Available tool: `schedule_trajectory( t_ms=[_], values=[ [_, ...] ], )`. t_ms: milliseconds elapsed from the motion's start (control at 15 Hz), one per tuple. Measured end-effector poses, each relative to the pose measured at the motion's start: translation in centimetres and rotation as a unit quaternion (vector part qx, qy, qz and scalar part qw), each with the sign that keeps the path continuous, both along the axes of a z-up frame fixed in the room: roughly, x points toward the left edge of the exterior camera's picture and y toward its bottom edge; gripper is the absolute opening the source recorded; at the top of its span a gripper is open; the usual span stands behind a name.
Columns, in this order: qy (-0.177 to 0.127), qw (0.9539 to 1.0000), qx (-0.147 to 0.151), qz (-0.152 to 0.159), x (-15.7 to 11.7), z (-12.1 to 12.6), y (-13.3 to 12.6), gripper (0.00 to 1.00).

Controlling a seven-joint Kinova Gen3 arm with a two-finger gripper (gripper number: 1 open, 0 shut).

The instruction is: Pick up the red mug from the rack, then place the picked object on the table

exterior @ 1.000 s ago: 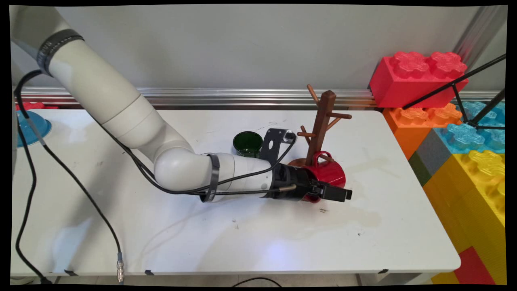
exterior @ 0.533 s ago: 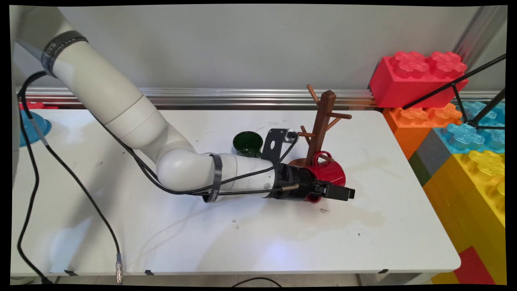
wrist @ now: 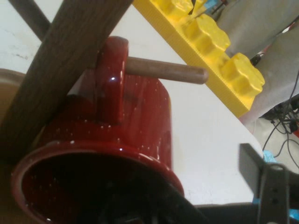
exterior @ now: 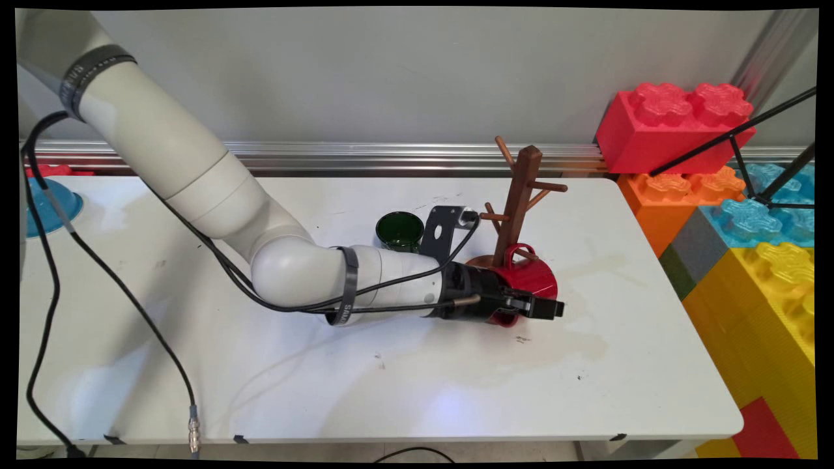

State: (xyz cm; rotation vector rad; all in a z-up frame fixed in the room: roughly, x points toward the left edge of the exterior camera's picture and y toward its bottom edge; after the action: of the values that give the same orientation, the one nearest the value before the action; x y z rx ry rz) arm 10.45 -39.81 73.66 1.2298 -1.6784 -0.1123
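Observation:
The red mug's handle [wrist: 111, 79] should stay free to slip off the wooden peg, so the gripper will next grab the red mug by its side at the mug's rim [wrist: 171, 177].
A dark red mug [exterior: 538, 276] lies on its side against the wooden mug tree [exterior: 518, 195], its handle [wrist: 111, 79] looped over the lowest peg [wrist: 168, 71]. My gripper [exterior: 535, 298] is at the mug's mouth and stands open. One black finger [wrist: 264, 184] is outside the mug's near wall with a gap of table between them. The other finger is hidden in or behind the mug. In the hand view the mug's dark opening [wrist: 93, 191] fills the lower left, with the tree's trunk [wrist: 65, 60] slanting past above it, at the upper left.
A dark green cup [exterior: 399, 230] stands left of the tree, behind my wrist. A blue bowl [exterior: 47, 204] sits at the table's far left. Big red, orange, blue and yellow toy blocks [exterior: 677, 124] are stacked past the table's right edge, crossed by black tripod legs [exterior: 749, 140].
The gripper first edged right along the mug, then drew back slightly to the left. The mug stays on its peg.

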Motion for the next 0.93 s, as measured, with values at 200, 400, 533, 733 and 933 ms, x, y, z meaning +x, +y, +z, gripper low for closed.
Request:
schedule_trajectory(
  t_ms=[200,400,533,733,933],
  values=[
    [-0.005,1.0000,0.001,0.002,0.13,0.06,0.00,0.00],
    [-0.011,0.9999,0.004,0.004,0.36,0.16,0.11,0.00],
    [-0.013,0.9999,0.006,0.004,0.47,0.26,0.18,0.00],
    [-0.017,0.9998,0.009,0.006,0.68,0.47,0.31,0.00],
    [-0.018,0.9997,0.012,0.007,0.79,0.72,0.44,0.00]
  ],
)
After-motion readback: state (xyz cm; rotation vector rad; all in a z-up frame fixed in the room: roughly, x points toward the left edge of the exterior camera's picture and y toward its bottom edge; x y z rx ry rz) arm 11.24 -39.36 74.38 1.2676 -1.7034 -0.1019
